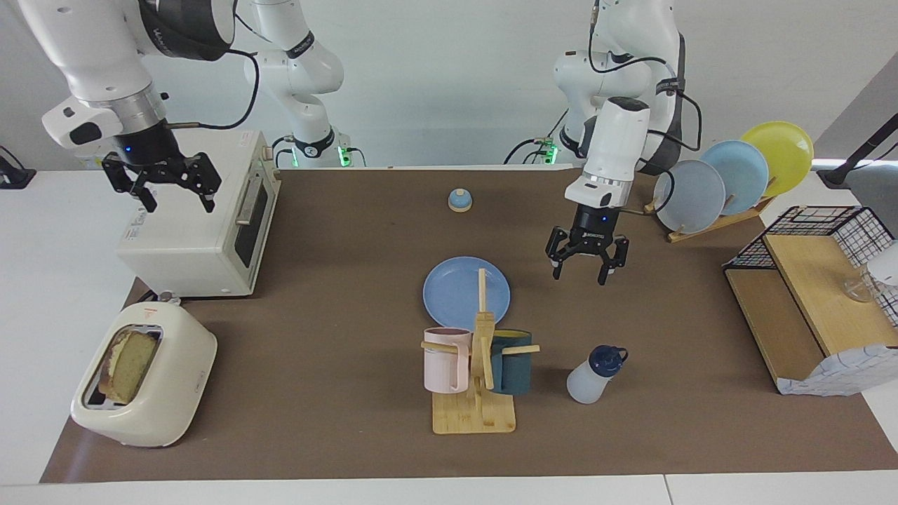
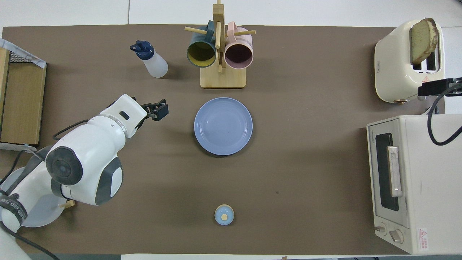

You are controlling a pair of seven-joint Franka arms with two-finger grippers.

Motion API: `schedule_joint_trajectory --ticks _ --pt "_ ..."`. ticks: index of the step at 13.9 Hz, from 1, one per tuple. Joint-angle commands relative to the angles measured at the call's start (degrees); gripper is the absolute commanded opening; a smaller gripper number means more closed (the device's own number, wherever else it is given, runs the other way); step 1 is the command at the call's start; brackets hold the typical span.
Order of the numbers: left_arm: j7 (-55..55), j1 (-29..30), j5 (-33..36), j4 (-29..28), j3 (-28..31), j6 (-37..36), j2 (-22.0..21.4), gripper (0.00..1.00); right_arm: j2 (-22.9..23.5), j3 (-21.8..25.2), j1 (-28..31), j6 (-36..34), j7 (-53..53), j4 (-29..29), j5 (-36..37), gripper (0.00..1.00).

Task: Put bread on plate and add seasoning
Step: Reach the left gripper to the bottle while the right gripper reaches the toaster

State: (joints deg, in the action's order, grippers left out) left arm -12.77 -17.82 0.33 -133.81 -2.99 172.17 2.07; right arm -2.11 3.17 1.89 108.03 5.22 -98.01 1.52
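Observation:
The toaster slot closes in the bread's lower part, so the robot's right gripper should next grab the bread by its exposed upper end [image 2: 425, 37].
The bread [image 1: 130, 365] [image 2: 420, 39] stands upright in a slot of the cream toaster [image 1: 175, 396] [image 2: 393, 61] at the right arm's end of the table. The periwinkle plate [image 1: 456, 291] [image 2: 223, 126] lies flat mid-table with nothing on it. Farther from the robots than the plate, the seasoning [image 1: 593, 375] [image 2: 153, 63] stands beside the mug rack. My left gripper [image 1: 579, 275] [image 2: 160, 111] hangs open over the mat beside the plate, holding nothing. My right gripper [image 1: 179, 205] [image 2: 438, 86] hovers open by the toaster's end nearest the toaster oven, nothing in it.
A white toaster oven [image 1: 196, 238] sits beside the toaster, nearer to the robots. A wooden rack [image 1: 477, 414] carries a pink and a teal mug. A small bell [image 1: 459, 200] stands near the robots. Upright plates [image 1: 733, 179] and a wooden shelf [image 1: 807, 301] fill the left arm's end.

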Motion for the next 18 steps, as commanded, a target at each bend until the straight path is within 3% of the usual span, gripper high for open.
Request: schedule_joint_trajectory --ticks 1,6,7,10,11,12,13,15,17,18 --pt "-0.59 -0.9 0.9 0.39 1.23 10.17 6.26 1.0 1.05 -0.45 1.09 9.18 1.55 -2.36 0.24 0.99" --pt "-0.33 -2.21 1.25 4.52 3.34 11.78 12.24 1.0 13.52 -0.45 4.35 21.58 6.99 3.61 0.32 0.98" --pt "-0.33 -4.92 1.25 5.57 6.39 12.4 13.91 1.0 15.11 -0.45 4.7 24.22 8.3 3.71 0.41 0.98" --pt "-0.68 -22.11 0.55 9.95 25.25 13.71 20.22 1.0 18.97 -0.45 6.1 29.94 9.98 4.23 0.42 0.97" --pt "-1.03 -25.13 -1.72 11.19 28.8 15.9 21.99 1.0 19.51 -0.36 6.19 32.05 9.98 4.23 0.5 0.96" --pt "-1.12 -25.34 -4.0 11.46 28.83 17.57 22.62 1.0 20.21 -0.45 5.93 33.63 9.98 4.32 0.68 0.93" --pt "-1.21 -25.95 -5.42 11.73 28.83 18.54 24.02 1.0 21.0 -0.45 5.76 34.0 10.07 4.76 1.55 0.81" --pt "-1.29 -25.95 -6.84 14.18 28.75 20.49 26.39 1.0 23.81 -0.62 6.45 34.0 11.12 7.99 2.44 0.78" --pt "-1.47 -25.95 -8.32 16.46 28.75 20.4 27.8 1.0 23.82 -0.62 6.46 33.92 11.48 7.75 2.26 0.72" --pt "-1.47 -26.3 -10.51 17.08 28.83 20.84 29.2 1.0 23.82 -0.62 6.54 33.48 12.26 7.92 2.87 0.55"
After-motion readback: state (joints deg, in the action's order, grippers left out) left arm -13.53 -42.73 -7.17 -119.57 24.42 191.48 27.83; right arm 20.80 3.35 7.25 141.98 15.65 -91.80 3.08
